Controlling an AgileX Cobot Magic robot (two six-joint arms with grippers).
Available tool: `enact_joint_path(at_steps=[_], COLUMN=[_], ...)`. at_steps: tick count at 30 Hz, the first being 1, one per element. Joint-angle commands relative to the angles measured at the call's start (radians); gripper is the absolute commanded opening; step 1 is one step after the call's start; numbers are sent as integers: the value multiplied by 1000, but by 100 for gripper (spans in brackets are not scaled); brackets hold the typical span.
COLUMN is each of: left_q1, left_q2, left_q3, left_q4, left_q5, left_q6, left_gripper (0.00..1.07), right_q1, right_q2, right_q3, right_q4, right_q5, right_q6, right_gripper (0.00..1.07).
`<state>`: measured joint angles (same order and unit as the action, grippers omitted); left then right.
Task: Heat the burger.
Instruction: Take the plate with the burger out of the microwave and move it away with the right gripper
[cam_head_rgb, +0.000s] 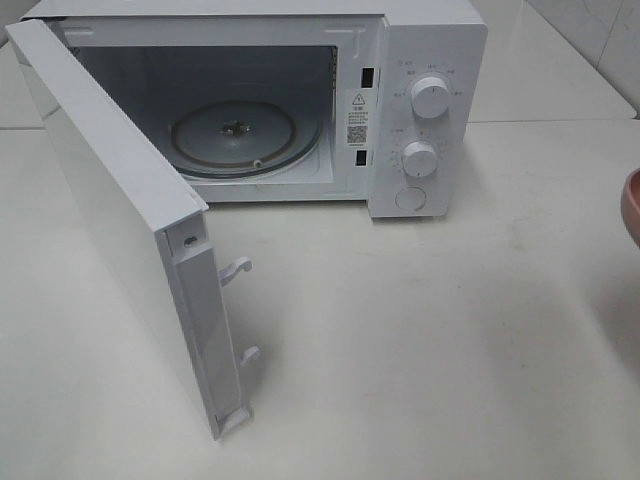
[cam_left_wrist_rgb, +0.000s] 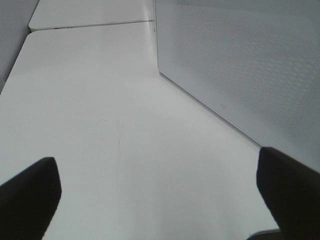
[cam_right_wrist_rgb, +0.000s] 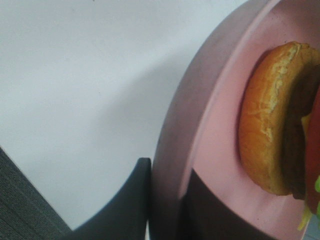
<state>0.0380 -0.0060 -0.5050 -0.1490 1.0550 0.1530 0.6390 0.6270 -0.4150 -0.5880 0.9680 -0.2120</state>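
The pink plate's edge (cam_head_rgb: 632, 212) hangs above its shadow on the tabletop, so it is too early to release, and my right gripper should lower the plate about 15 cm first.
The burger (cam_right_wrist_rgb: 267, 120), with a golden-brown bun and dark filling, sits on a pink plate (cam_right_wrist_rgb: 210, 125) in the right wrist view. My right gripper (cam_right_wrist_rgb: 167, 207) is shut on the plate's rim, with one dark finger (cam_right_wrist_rgb: 125, 200) under it and the other on top. In the high view only the plate's edge (cam_head_rgb: 632, 205) shows, at the far right; the burger and both grippers are out of view there. My left gripper (cam_left_wrist_rgb: 160, 200) is open and empty, high over the table beside the microwave's door (cam_left_wrist_rgb: 240, 65).
A white microwave (cam_head_rgb: 420, 110) stands at the back of the white table (cam_head_rgb: 420, 340). Its door (cam_head_rgb: 120, 210) is swung wide open to the front left. A glass turntable (cam_head_rgb: 235, 135) lies inside the cavity.
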Motion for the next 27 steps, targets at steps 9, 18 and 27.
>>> enact_joint_path(at_steps=[9, 18, 27], left_q1=[0, 0, 0], left_q2=[-17, -17, -17], left_q3=[2, 2, 2], left_q4=[1, 1, 1], left_q5=[-13, -13, -13], left_q6=[-5, -5, -5], left_gripper=[100, 100, 100], right_q1=[-4, -4, -4], right_q2=[78, 237, 433], right_q3=[-6, -7, -7], right_q4=[-200, -268, -324], right_q5=[92, 113, 110], right_q6=[358, 640, 995], right_gripper=[1, 2, 3])
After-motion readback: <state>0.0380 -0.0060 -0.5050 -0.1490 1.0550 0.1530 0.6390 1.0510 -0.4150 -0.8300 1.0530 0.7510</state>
